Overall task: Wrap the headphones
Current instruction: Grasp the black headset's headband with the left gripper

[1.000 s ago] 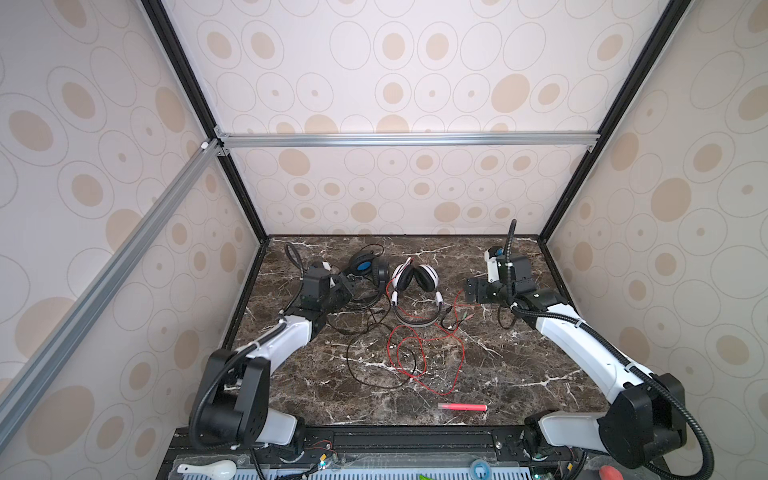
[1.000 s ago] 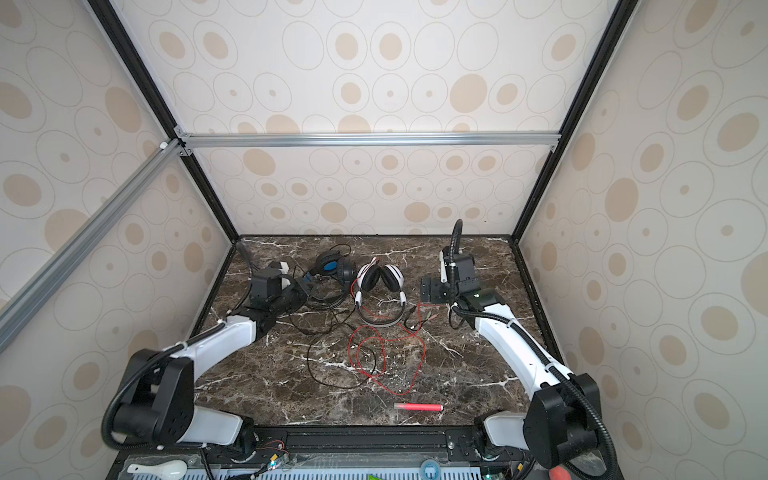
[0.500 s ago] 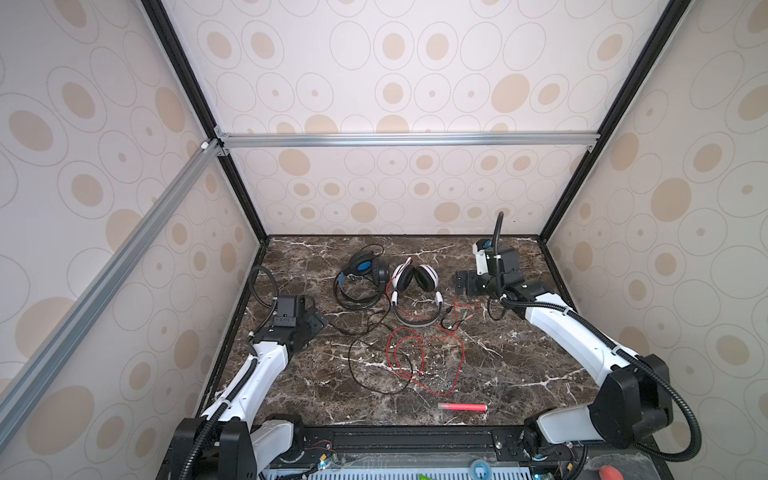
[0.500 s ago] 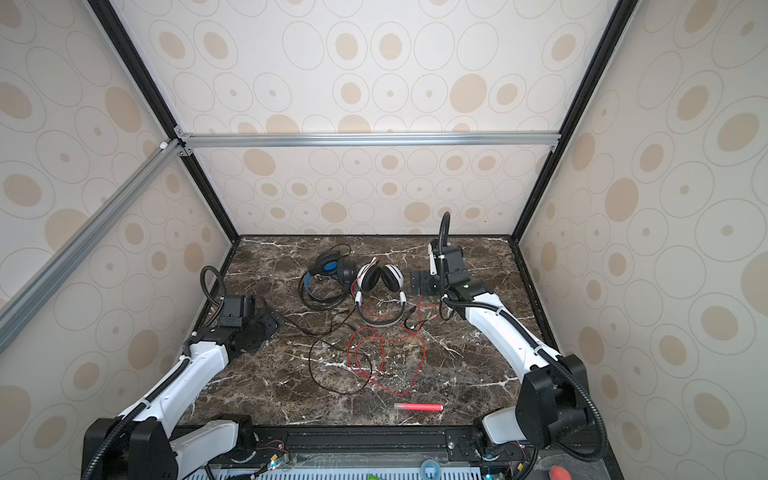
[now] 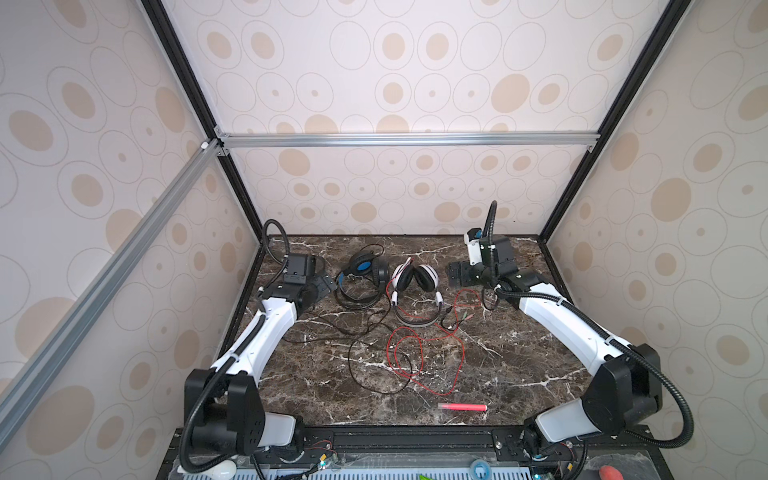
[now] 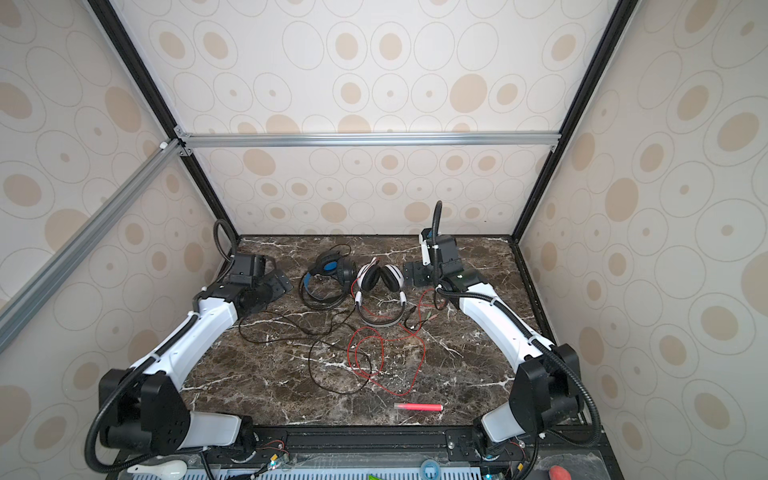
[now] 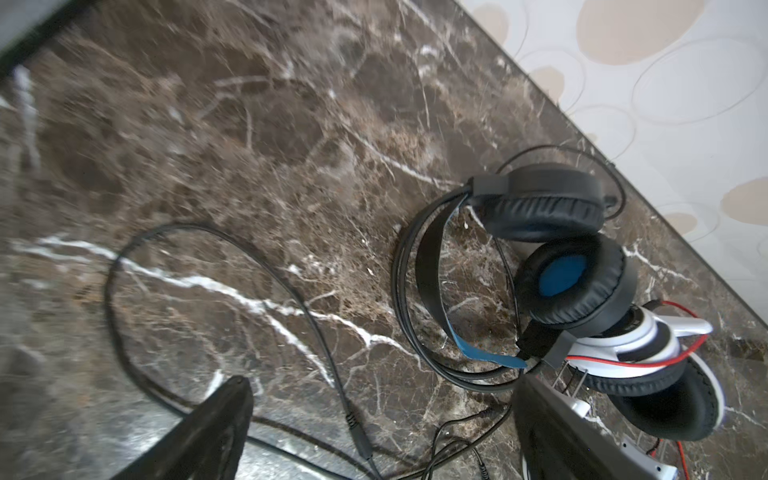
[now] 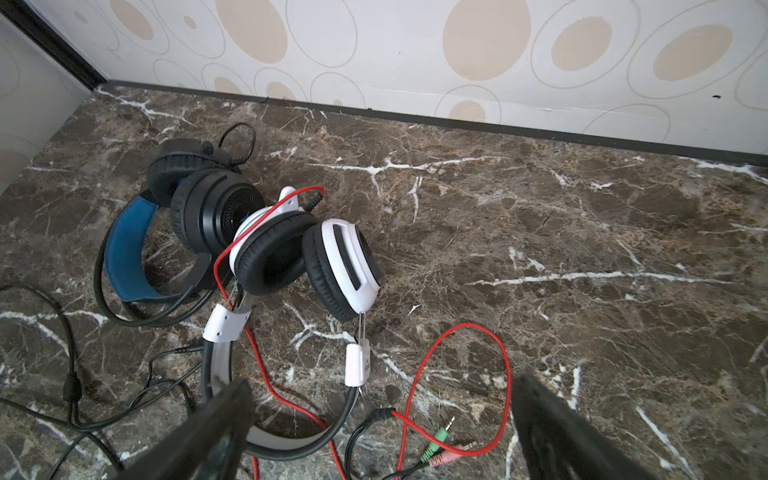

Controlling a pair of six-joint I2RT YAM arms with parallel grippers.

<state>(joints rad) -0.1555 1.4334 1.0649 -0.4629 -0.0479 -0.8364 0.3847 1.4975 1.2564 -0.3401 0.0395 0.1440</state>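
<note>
The robot needs to leave the cups and cable free for wrapping, so its left gripper should next grab the black headphones by the middle of the headband (image 5: 342, 294) (image 7: 428, 292).
The black headphones (image 5: 360, 270) (image 6: 328, 272) with blue accents lie at the back of the table, cups touching the white headphones (image 5: 415, 282) (image 6: 380, 284) on their right. Their black cable (image 5: 365, 361) and red cable (image 5: 426, 357) sprawl in loose loops toward the front. My left gripper (image 5: 323, 286) (image 7: 382, 386) is open just left of the black headphones (image 7: 552, 249), with only black cable on the table beneath it. Open too, my right gripper (image 5: 457, 274) (image 8: 382, 384) hovers right of the white headphones (image 8: 332, 266), above a red loop and the green and pink plugs (image 8: 440, 446).
A pink stick (image 5: 462, 407) lies near the table's front edge. Patterned walls (image 5: 374, 199) close the table at the back and both sides. A white spoon (image 6: 160, 469) sits below the front rail.
The left gripper opened, drew back toward the left front, then returned beside the black headphones. The right gripper shifted slightly left toward the white headphones.
</note>
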